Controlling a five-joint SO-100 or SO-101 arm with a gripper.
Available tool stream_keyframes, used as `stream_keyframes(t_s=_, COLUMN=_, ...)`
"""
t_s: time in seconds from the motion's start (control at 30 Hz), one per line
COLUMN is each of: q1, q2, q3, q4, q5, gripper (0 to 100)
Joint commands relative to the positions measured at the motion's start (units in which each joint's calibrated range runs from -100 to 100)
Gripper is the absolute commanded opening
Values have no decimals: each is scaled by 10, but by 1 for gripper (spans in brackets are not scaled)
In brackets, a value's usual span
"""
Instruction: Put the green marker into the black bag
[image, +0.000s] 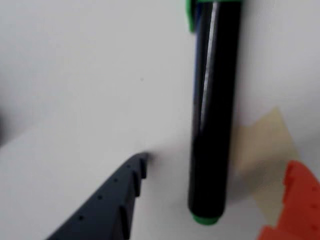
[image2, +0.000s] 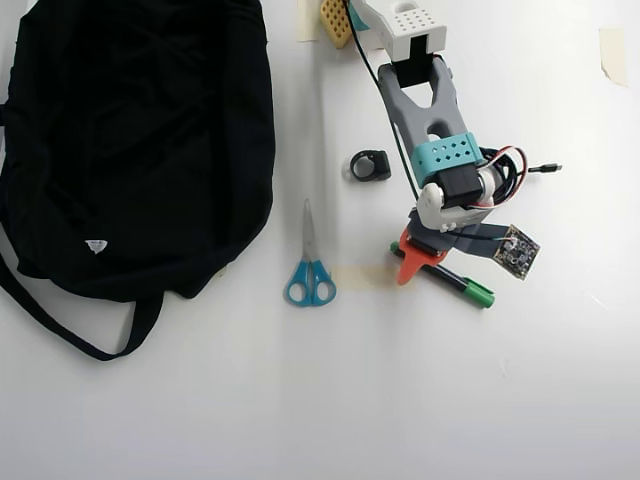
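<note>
The green marker (image: 210, 115) has to go into the black bag, so the robot's gripper will next grab it by its dark body near the marker's small green end.
The green marker (image: 210, 115) lies flat on the white table, a dark glossy barrel with its green cap at the top edge of the wrist view and a small green end at the bottom. My gripper (image: 216, 167) is open and low over it, the dark blue-grey finger (image: 117, 195) to its left and the orange finger (image: 295, 200) to its right, both clear of the barrel. In the overhead view the marker (image2: 462, 286) lies slanted under the gripper (image2: 430, 262), right of centre. The black bag (image2: 140, 140) fills the upper left, its strap trailing below.
Blue-handled scissors (image2: 310, 268) lie between the bag and the marker. A small black ring-shaped piece (image2: 369, 165) sits near the arm. A beige tape patch (image: 265, 150) is stuck to the table beside the marker, and more tape (image2: 614, 52) at the right edge.
</note>
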Motion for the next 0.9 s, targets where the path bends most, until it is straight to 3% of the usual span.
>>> stream_keyframes(t_s=0.0, q1=-1, q2=-3, q3=-12, q4=14, q5=2, gripper=35)
stream_keyframes(t_s=0.2, q1=1, q2=-3, q3=-12, q4=23, q5=3, gripper=34)
stream_keyframes(t_s=0.4, q1=1, q2=-4, q3=-17, q4=18, q5=3, gripper=25)
stream_keyframes(t_s=0.87, q1=1, q2=-5, q3=-18, q4=2, q5=2, gripper=24)
